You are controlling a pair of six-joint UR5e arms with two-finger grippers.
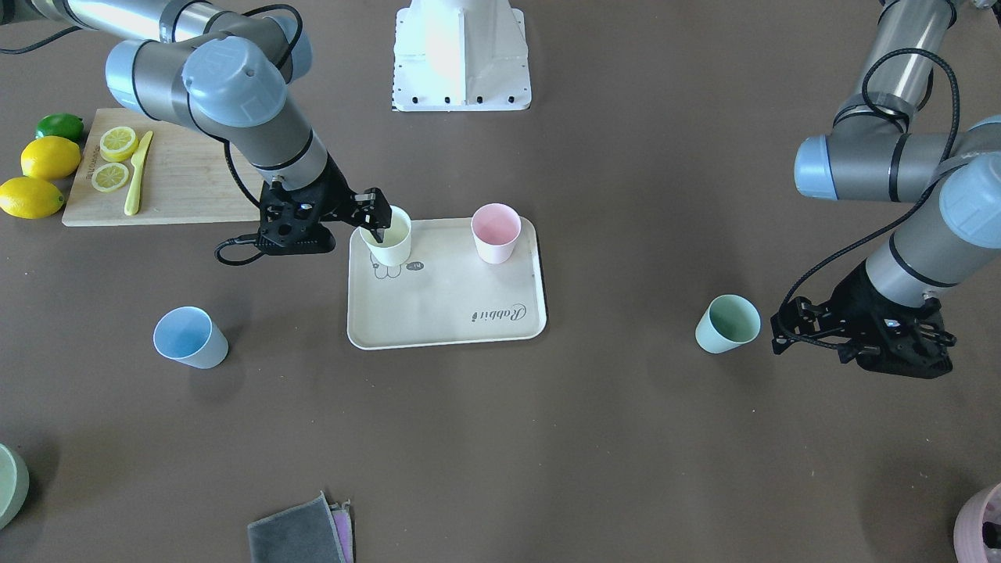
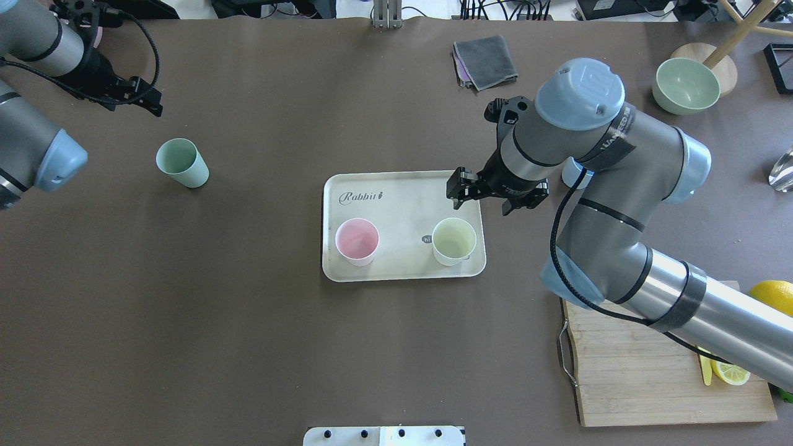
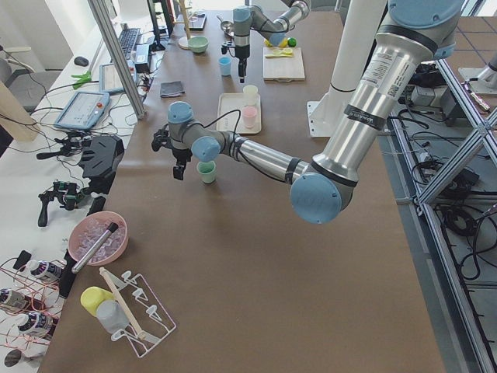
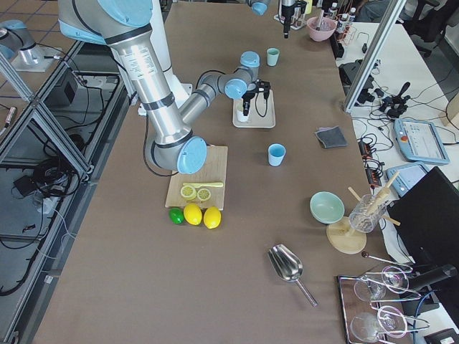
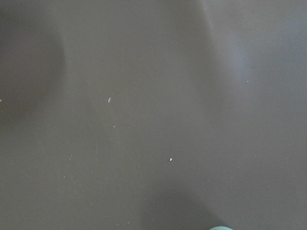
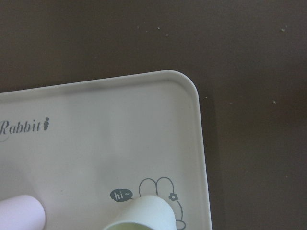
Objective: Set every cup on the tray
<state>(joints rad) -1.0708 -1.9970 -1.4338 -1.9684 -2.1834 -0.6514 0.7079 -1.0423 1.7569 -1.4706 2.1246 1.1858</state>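
My left gripper grabs the mint green cup by its rim [image 1: 757, 324] next, to place the cup on the cream tray [image 1: 446, 313].
The cream tray [image 1: 446, 313] lies mid-table with "Rabbit" script. The pale yellow cup [image 1: 389, 237] and the pink cup [image 1: 496, 233] stand upright on it. My right gripper [image 1: 374, 223] hovers just above the yellow cup's rim, open, holding nothing. The right wrist view shows the tray [image 6: 120, 129] and the yellow cup [image 6: 144, 213] below. The mint green cup [image 1: 727, 323] stands on the table. My left gripper [image 1: 784, 328] is open right beside it, not touching. The light blue cup [image 1: 190, 338] stands alone on the table, half hidden behind my right arm in the overhead view [image 2: 571, 176].
A wooden cutting board [image 1: 188, 180] with lemon slices and a yellow knife lies beside my right arm, lemons and a lime next to it. A grey cloth [image 1: 301, 532], a sage bowl [image 2: 686, 85] and a mauve pot [image 1: 981, 524] sit along the far edge.
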